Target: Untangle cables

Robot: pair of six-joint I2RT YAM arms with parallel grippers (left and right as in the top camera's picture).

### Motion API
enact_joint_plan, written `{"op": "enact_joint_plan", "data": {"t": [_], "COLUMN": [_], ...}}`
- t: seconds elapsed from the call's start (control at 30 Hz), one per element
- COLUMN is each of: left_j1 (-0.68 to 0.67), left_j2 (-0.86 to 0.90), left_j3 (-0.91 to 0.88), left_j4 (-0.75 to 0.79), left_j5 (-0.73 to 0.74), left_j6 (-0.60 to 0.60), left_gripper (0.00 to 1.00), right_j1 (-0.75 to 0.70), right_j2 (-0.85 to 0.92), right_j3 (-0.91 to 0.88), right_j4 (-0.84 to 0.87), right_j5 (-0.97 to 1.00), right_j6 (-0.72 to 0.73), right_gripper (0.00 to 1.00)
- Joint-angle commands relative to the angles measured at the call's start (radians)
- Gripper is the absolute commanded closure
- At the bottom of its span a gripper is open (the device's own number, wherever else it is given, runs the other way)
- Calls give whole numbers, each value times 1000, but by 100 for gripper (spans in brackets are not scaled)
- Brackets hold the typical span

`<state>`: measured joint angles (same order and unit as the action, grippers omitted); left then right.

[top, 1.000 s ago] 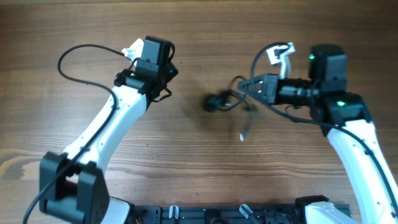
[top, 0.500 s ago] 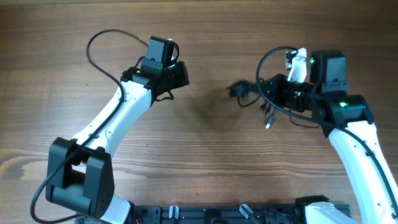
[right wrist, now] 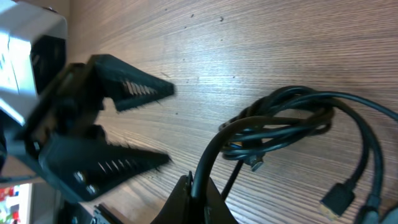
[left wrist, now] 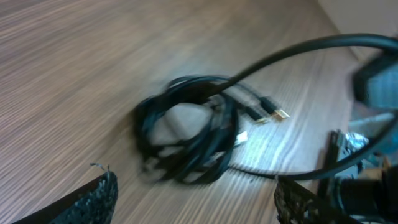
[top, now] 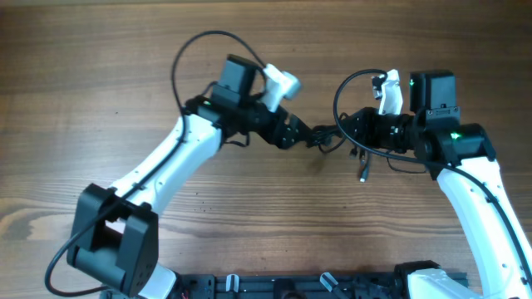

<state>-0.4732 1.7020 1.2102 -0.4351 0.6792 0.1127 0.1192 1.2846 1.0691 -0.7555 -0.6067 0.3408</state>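
Observation:
The coiled bundle should be grabbed next by its near side with my left gripper, away from my right gripper's piece of cable, to untangle the cables.
The cables (top: 326,138) are a small black coiled bundle hanging between my two grippers over the middle of the wooden table. In the left wrist view the bundle (left wrist: 186,134) lies just ahead of my left gripper (left wrist: 196,205), and a gold-tipped plug (left wrist: 273,115) sticks out to its right. My left gripper (top: 299,133) is open, its fingers wide apart with nothing between them. My right gripper (right wrist: 199,186) is shut on one strand that rises to the coil (right wrist: 280,127). From my right gripper (top: 347,131), a loose plug end (top: 363,176) dangles below.
The left arm's thick black wire (top: 187,58) arcs above it, and the right arm's own wire loop (top: 339,100) stands close to the bundle. A black rail (top: 291,286) runs along the table's front edge. Bare wood (top: 100,100) surrounds both arms.
My left arm has swung right, up to the bundle, and its jaws have opened from shut. My right gripper has carried the cables a little to the right, still shut.

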Motion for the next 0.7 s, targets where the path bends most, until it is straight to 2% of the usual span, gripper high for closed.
{"op": "enact_joint_plan", "data": {"t": [0.0,0.5,0.67], "left_j1": [-43,-78,-111], "left_j2": [39,177,222], "left_j3": [1,1,1], "left_j4": [51,137,158], "left_j5": [6,50,41], "left_j6": [67,60,60], "left_gripper": [22,26,34], "right_j1": [2,1,1], "right_j2": [3,3,3], "right_j3": [21,21,21], "right_j4": [6,14,14], "right_j5": [-53,-76,-79], "right_j6": [-27,-25,-18], "right_gripper": [96,96,96]}}
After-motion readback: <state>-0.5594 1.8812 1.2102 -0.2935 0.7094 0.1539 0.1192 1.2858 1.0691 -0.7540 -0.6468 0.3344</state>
